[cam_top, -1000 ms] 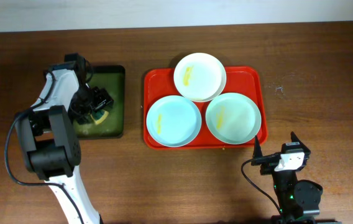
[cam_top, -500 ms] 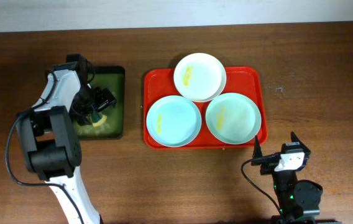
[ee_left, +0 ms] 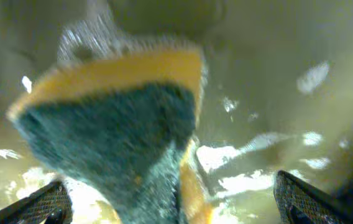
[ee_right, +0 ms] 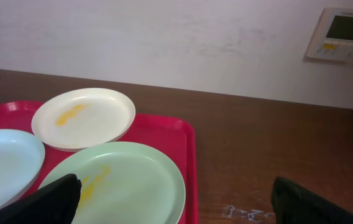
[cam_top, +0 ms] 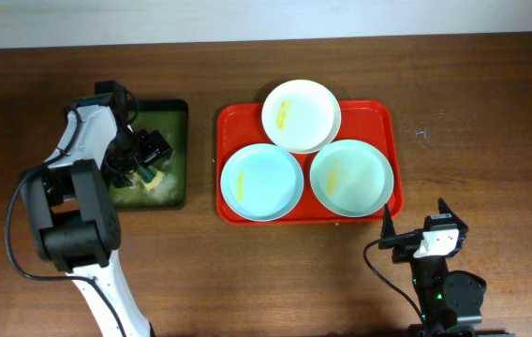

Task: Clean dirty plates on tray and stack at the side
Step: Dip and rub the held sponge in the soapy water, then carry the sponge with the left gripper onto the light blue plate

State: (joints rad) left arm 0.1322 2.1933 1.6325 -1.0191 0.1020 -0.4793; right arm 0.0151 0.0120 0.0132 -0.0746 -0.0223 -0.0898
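Note:
My left gripper grabs the sponge point(cam_top: 150, 176) point(ee_left: 120, 124) by its green side across the narrow middle next, leaving the yellow end free to wipe the plates.
Three plates lie on the red tray point(cam_top: 228, 208): a white plate point(cam_top: 301, 115) at the back, an aqua plate point(cam_top: 261, 182) front left and an aqua plate point(cam_top: 350, 177) front right, each with a yellow smear. My left gripper point(cam_top: 146, 161) is down in the dark green tray point(cam_top: 174, 126), open, its fingers wide on either side of a yellow and green sponge point(ee_left: 120, 124) without closing on it. In the left wrist view that gripper point(ee_left: 173, 202) shows only its two fingertips. My right gripper point(cam_top: 414, 234) is open and empty in front of the red tray, facing the plates point(ee_right: 120, 183).
The green tray holds wet, soapy liquid point(ee_left: 251, 149). In the right wrist view the red tray's rim point(ee_right: 189, 143) runs beside bare brown table point(ee_right: 276, 155). A white wall with a small panel point(ee_right: 343, 32) stands behind the table.
My left gripper has shifted slightly over the sponge in the green tray. The right arm and the plates have not moved.

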